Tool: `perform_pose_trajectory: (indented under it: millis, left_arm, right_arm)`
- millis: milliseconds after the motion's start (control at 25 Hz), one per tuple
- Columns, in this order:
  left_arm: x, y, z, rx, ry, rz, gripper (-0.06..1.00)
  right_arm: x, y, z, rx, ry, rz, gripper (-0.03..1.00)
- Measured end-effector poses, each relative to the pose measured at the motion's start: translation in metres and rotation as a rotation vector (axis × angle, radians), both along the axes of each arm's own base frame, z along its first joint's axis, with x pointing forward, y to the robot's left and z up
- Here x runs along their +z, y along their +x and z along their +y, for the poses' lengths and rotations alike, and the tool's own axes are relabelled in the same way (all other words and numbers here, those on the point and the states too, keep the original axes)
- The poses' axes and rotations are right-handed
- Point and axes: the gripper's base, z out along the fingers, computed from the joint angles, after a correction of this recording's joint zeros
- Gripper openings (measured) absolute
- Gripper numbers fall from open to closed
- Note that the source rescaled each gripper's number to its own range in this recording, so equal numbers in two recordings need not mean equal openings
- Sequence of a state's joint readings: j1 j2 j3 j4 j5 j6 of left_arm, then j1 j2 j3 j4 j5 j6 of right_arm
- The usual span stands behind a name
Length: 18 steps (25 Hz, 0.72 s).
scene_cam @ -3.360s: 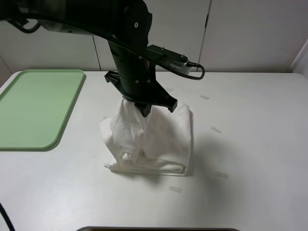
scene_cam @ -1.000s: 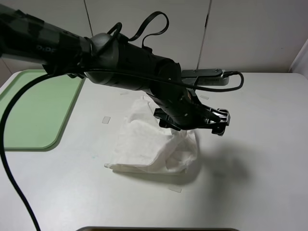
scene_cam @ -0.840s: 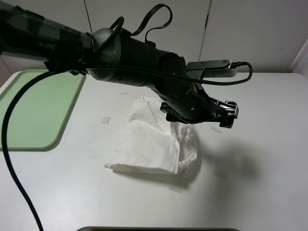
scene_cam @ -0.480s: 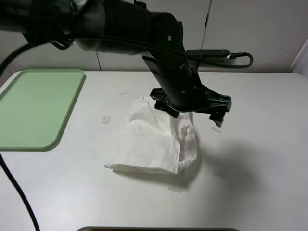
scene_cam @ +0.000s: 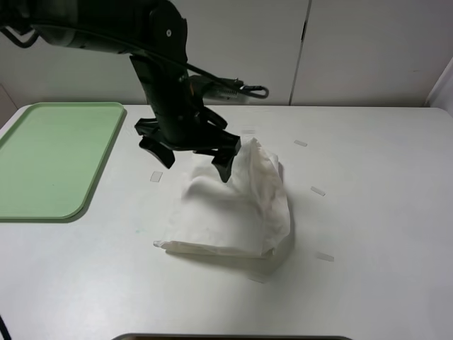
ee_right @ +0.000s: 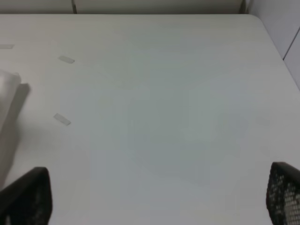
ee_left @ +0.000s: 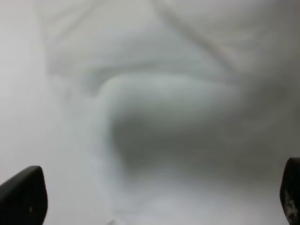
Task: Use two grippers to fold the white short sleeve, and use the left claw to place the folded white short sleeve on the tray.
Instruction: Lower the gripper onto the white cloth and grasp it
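The white short sleeve needs to go on the green tray [scene_cam: 49,156], so my left gripper will next grab the sleeve near its middle [scene_cam: 194,180], from above.
The white shirt [scene_cam: 233,209] lies in a loose folded heap at the middle of the table, its far right part bulging up. My left gripper [scene_cam: 190,161] hangs open just above the heap's far left part, nothing between its fingers. In the left wrist view the blurred shirt [ee_left: 159,108] fills the frame, with the left gripper [ee_left: 157,199] spread wide over it. The pale green tray [scene_cam: 49,156] sits at the far left and holds nothing. My right gripper [ee_right: 154,197] is open above bare table; a white edge of the shirt [ee_right: 7,86] shows beside it. It is outside the exterior view.
Small pale tape strips [scene_cam: 318,190] lie scattered on the white table [scene_cam: 375,212] around the shirt, three of them [ee_right: 62,119] also in the right wrist view. White cabinet doors stand behind the table. A dark edge shows at the table's front.
My left arm has swung from the shirt's right side back over its far left part, gripper still open. The shirt's far right part now stands higher.
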State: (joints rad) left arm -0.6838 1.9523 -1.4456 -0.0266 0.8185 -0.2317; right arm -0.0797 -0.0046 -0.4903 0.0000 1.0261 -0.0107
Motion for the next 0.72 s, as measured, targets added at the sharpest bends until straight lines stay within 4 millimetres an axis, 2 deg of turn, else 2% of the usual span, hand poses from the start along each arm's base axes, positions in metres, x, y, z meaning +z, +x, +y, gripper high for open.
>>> perform_pose_trajectory:
  millis: [120, 200, 480, 720]
  left_arm:
    - [-0.016, 0.001, 0.016, 0.032, 0.023, 0.025, 1.00]
    - [-0.028, -0.001, 0.019, 0.037, 0.019, 0.016, 1.00]
    - [-0.061, 0.001, 0.012, 0.090, -0.014, 0.067, 1.00]
    - [-0.079, 0.000, 0.011, 0.105, 0.004, 0.106, 1.00]
  right_arm:
    - [0.000, 0.000, 0.000, 0.000, 0.000, 0.000, 1.00]
    - [0.000, 0.000, 0.000, 0.000, 0.000, 0.000, 1.00]
    - [0.000, 0.000, 0.000, 0.000, 0.000, 0.000, 1.00]
    - [0.000, 0.000, 0.000, 0.000, 0.000, 0.000, 1.00]
